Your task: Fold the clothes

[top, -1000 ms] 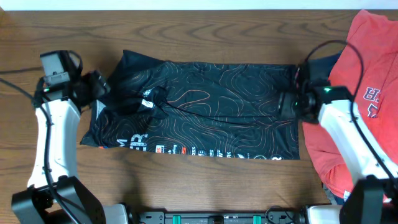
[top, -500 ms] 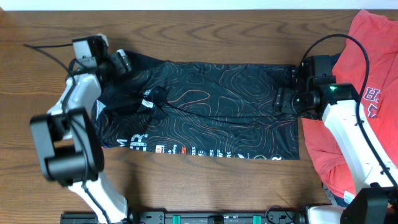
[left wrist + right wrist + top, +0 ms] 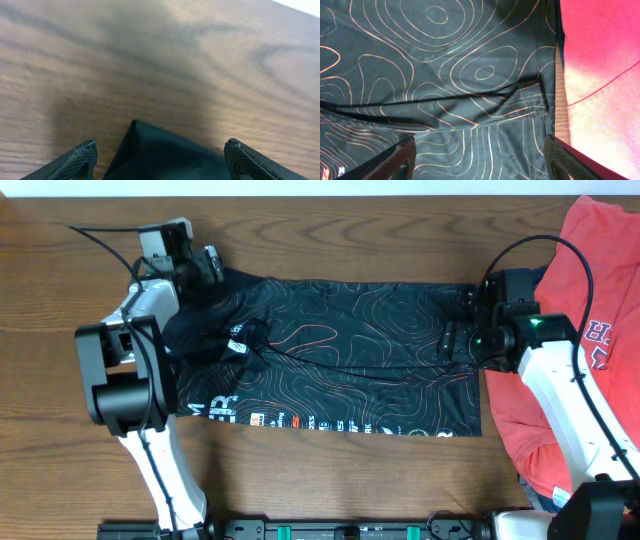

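Observation:
I need to grab the jersey's far corner with my left gripper next, to fold the far edge over toward the lettered near edge.
The clothes, a black jersey (image 3: pixel 340 350) with thin orange contour lines, lie flat across the middle of the table, with white and orange lettering along the near edge. My left gripper (image 3: pixel 208 266) is at the jersey's far left corner. In the left wrist view it (image 3: pixel 160 145) stands open, and the dark corner of the jersey (image 3: pixel 165 160) lies between its fingers (image 3: pixel 82 157) untouched. My right gripper (image 3: pixel 452 340) hovers over the jersey's right edge. Seen from the right wrist, it (image 3: pixel 480 141) is open above a side seam of the jersey (image 3: pixel 445 65).
A red T-shirt (image 3: pixel 590 300) with white lettering lies heaped at the table's right side, close against the jersey's right edge; it also shows as the red T-shirt (image 3: pixel 600 50) in the right wrist view. Bare wooden table (image 3: pixel 330 480) runs along the front and back.
My left arm has swung from the jersey's left side up to its far left corner. The right gripper has shifted slightly and then held over the right edge.

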{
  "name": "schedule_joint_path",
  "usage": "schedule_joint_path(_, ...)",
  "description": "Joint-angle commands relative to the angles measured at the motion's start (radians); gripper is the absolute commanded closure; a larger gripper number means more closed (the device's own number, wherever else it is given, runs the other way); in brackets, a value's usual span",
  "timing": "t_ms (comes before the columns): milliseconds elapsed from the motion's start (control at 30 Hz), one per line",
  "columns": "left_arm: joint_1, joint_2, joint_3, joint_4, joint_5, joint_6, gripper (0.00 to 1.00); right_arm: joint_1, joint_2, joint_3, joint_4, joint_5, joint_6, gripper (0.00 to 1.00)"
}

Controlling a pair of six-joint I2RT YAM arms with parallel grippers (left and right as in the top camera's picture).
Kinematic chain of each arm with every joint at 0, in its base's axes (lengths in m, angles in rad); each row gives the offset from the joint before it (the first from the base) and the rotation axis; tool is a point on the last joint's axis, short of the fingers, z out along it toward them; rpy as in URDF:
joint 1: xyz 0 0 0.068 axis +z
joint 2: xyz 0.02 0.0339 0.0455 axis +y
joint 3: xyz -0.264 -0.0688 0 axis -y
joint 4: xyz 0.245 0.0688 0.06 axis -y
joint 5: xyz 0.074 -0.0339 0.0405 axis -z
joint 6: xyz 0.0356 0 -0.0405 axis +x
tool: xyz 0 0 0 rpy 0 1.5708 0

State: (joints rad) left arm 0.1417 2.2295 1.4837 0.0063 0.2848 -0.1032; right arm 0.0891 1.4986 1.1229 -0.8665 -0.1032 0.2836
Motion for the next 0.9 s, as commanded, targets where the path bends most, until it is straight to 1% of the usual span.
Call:
schedule_joint_path(0, -0.007, 0.024, 0.015, 0.004, -0.004, 0.017, 0.18, -0.003, -0.002, 0.008, 0.005, -0.010, -0.011, 0.21)
schedule_joint_path(167, -0.023, 0.024, 0.015, 0.034, -0.005, 0.017, 0.20, -0.003, -0.001, 0.008, 0.011, -0.015, -0.011, 0.21)
schedule_joint_path(300, -0.031, 0.027, 0.014, 0.033, -0.005, 0.017, 0.26, 0.003, -0.001, 0.008, 0.006, -0.026, -0.008, 0.23)
schedule_joint_path(367, -0.031, 0.032, 0.014, 0.034, -0.005, 0.017, 0.31, 0.009, -0.001, 0.008, 0.006, -0.029, -0.008, 0.25)
schedule_joint_path(467, -0.031, 0.034, 0.014, 0.030, -0.009, 0.018, 0.41, 0.021, -0.001, 0.008, 0.007, -0.029, -0.008, 0.28)
schedule_joint_path(533, -0.030, 0.034, 0.014, 0.030, -0.009, 0.018, 0.56, 0.027, -0.001, 0.008, 0.010, -0.029, -0.008, 0.32)
schedule_joint_path(567, -0.030, 0.034, 0.014, 0.030, -0.009, 0.018, 0.69, 0.031, -0.001, 0.008, 0.011, -0.029, -0.008, 0.34)
schedule_joint_path(600, -0.030, 0.033, 0.014, 0.029, -0.008, 0.017, 0.77, 0.032, -0.001, 0.008, 0.013, -0.028, -0.008, 0.37)
schedule_joint_path(667, -0.030, 0.032, 0.014, 0.025, -0.008, 0.017, 0.87, 0.032, 0.000, 0.008, 0.014, -0.024, -0.008, 0.38)
schedule_joint_path(733, -0.029, 0.026, 0.015, 0.011, -0.008, 0.016, 0.90, 0.031, 0.003, 0.008, 0.014, -0.013, -0.008, 0.39)
schedule_joint_path(867, -0.022, -0.001, 0.015, -0.019, -0.008, 0.013, 0.94, 0.018, 0.027, 0.009, 0.012, -0.013, -0.007, 0.42)
